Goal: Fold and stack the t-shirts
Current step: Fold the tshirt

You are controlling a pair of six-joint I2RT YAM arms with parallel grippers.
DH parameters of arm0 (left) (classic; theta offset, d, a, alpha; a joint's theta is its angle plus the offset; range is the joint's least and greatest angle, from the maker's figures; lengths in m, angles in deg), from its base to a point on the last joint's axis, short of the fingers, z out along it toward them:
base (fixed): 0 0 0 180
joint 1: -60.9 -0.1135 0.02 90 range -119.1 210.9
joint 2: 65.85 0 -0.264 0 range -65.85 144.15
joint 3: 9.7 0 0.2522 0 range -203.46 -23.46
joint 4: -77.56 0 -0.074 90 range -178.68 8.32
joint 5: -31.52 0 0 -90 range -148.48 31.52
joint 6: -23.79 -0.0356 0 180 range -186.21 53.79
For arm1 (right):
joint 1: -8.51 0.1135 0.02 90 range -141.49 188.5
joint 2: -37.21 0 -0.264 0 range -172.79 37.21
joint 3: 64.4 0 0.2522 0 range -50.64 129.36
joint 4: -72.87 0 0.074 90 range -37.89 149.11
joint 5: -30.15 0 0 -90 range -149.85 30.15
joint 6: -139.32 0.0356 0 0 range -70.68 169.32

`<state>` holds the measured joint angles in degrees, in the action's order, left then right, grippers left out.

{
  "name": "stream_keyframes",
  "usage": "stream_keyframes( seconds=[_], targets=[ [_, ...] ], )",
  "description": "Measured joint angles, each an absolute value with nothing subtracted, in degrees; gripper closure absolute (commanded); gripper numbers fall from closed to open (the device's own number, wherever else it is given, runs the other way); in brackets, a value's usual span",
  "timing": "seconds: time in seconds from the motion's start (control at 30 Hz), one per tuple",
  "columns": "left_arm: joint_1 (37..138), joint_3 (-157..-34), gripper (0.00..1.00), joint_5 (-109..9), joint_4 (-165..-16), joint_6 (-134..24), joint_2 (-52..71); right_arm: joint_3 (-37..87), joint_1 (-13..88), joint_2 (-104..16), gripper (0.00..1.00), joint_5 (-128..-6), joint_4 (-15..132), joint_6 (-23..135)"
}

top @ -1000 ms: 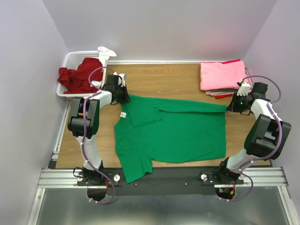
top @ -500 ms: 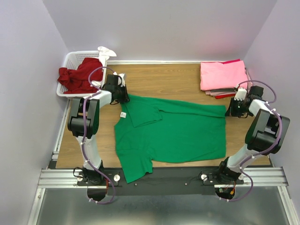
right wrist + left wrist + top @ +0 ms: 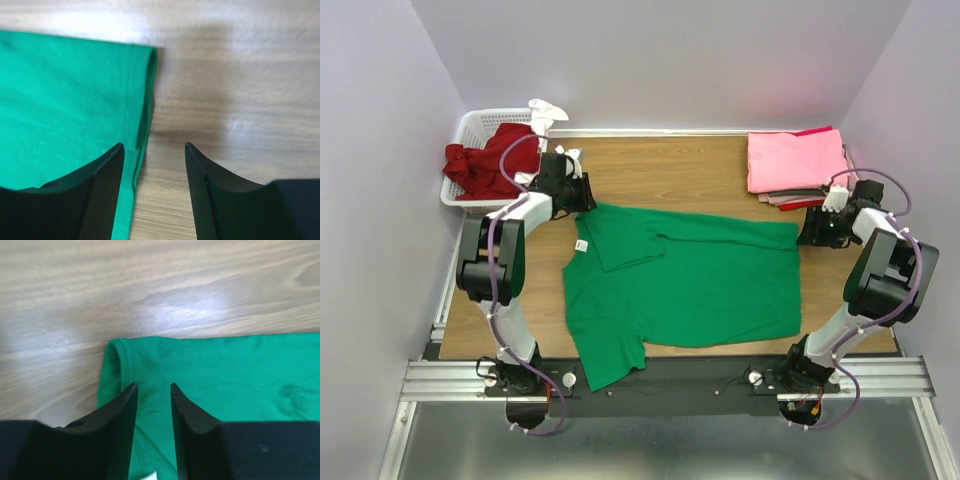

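Observation:
Next, the right gripper grabs the green t-shirt's folded far corner at its hem edge (image 3: 796,233) (image 3: 144,109). Then it drags the shirt around for folding.
A bright green t-shirt (image 3: 690,285) lies spread on the wooden table (image 3: 670,165), its upper part folded down, with a white neck tag (image 3: 583,245) showing. My left gripper (image 3: 578,192) is at the shirt's far left corner. In the left wrist view it (image 3: 152,385) stands open over the green cloth (image 3: 225,370), gripping nothing. My right gripper (image 3: 812,232) is at the far right corner. In the right wrist view it (image 3: 154,144) is open astride the shirt's hem (image 3: 145,100), which lies flat on the wood. Folded pink t-shirts (image 3: 795,160) are stacked at the back right. A dark red t-shirt (image 3: 485,165) lies crumpled in the basket.
The white slotted basket (image 3: 470,125) sits at the back left corner with a white cloth (image 3: 545,110) on its rim. Under the pink stack, grey and red edges (image 3: 790,203) show. Purple walls close in on three sides. A metal rail (image 3: 670,380) runs along the near edge.
Both grippers have opened and let go of the green shirt's far corners. The left arm has drawn back slightly toward the basket. The right gripper has dropped closer to the table.

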<state>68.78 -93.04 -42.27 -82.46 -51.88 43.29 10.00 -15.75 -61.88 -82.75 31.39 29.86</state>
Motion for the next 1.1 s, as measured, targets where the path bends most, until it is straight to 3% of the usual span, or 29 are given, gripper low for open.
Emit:
stream_keyframes(
  seconds=[0.47, 0.7, 0.8, 0.9, 1.1],
  targets=[
    [68.4, -83.8, 0.48, -43.4, -87.0, -55.9, 15.0, 18.8, -15.9, -71.4, 0.39, -90.9, 31.8, 33.3],
    [68.1, -77.9, 0.47, -46.0, -89.1, -57.2, 6.3, 23.0, -15.6, -75.6, 0.46, -94.0, 32.1, 34.7],
    [68.1, -76.9, 0.47, -46.5, -89.5, -57.5, 6.0, 23.4, -15.3, -76.3, 0.61, -94.7, 32.6, 34.9],
    [68.1, -76.2, 0.47, -46.5, -89.5, -57.8, 6.0, 23.3, -15.1, -76.7, 0.69, -95.3, 32.7, 34.8],
    [68.1, -75.7, 0.47, -46.5, -89.4, -58.2, 5.9, 22.4, -15.1, -76.9, 1.00, -96.5, 32.6, 34.3]
  ],
)
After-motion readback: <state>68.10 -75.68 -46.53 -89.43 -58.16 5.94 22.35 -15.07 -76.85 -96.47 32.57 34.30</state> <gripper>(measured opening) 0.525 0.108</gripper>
